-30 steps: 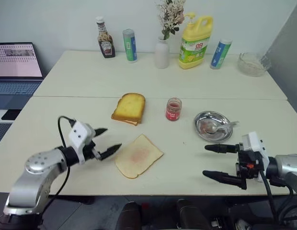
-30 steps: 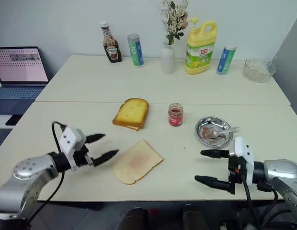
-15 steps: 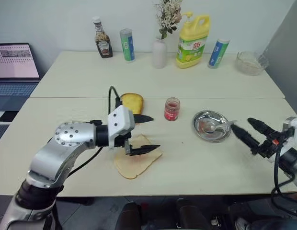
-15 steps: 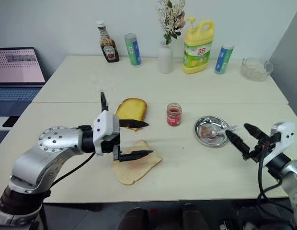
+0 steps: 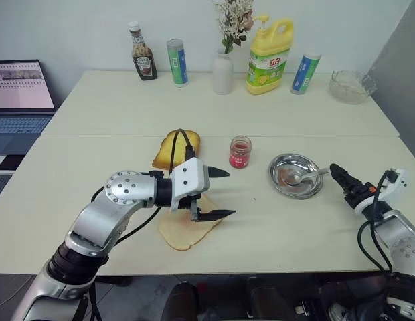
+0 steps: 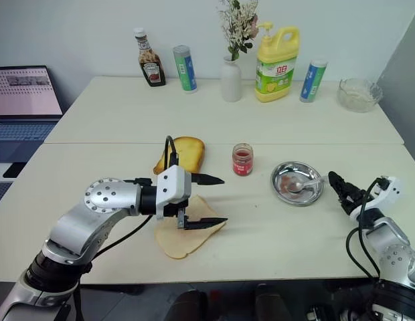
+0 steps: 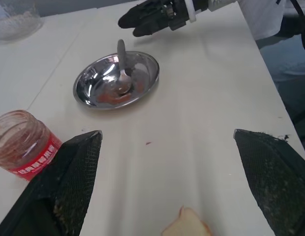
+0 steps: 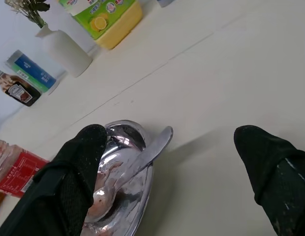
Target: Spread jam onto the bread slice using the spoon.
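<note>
Jam smears the bowl end of the silver spoon down in the dish. Next, my right gripper therefore grabs the spoon by its clean handle (image 5: pixel 321 171).
The pale bread slice (image 5: pixel 175 232) lies near the table's front, its upper part hidden under my left gripper (image 5: pixel 231 192). That gripper hovers open over the slice and points right, passing in front of the jam (image 5: pixel 240 152), a small glass jar with a red label. The silver spoon (image 5: pixel 306 177) rests in the round steel dish (image 5: pixel 275 175), handle toward the right. My right gripper (image 5: pixel 336 172) is just right of the dish, open and empty. In the right wrist view its fingers (image 8: pixel 81 162) straddle the spoon (image 8: pixel 145 156) handle's end without touching it.
A golden toasted slice (image 5: pixel 174 148) lies behind my left gripper. Along the back stand a ketchup bottle (image 5: pixel 142 52), two tubes, a white vase (image 5: pixel 222 73) and a yellow detergent jug (image 5: pixel 268 48). A glass bowl (image 5: pixel 349 87) sits far right, a laptop (image 5: pixel 20 87) far left.
My left gripper has swung right from the table's left side to above the bread. My right gripper has rolled, moved right and forward, and now points at the dish. Both stayed open.
</note>
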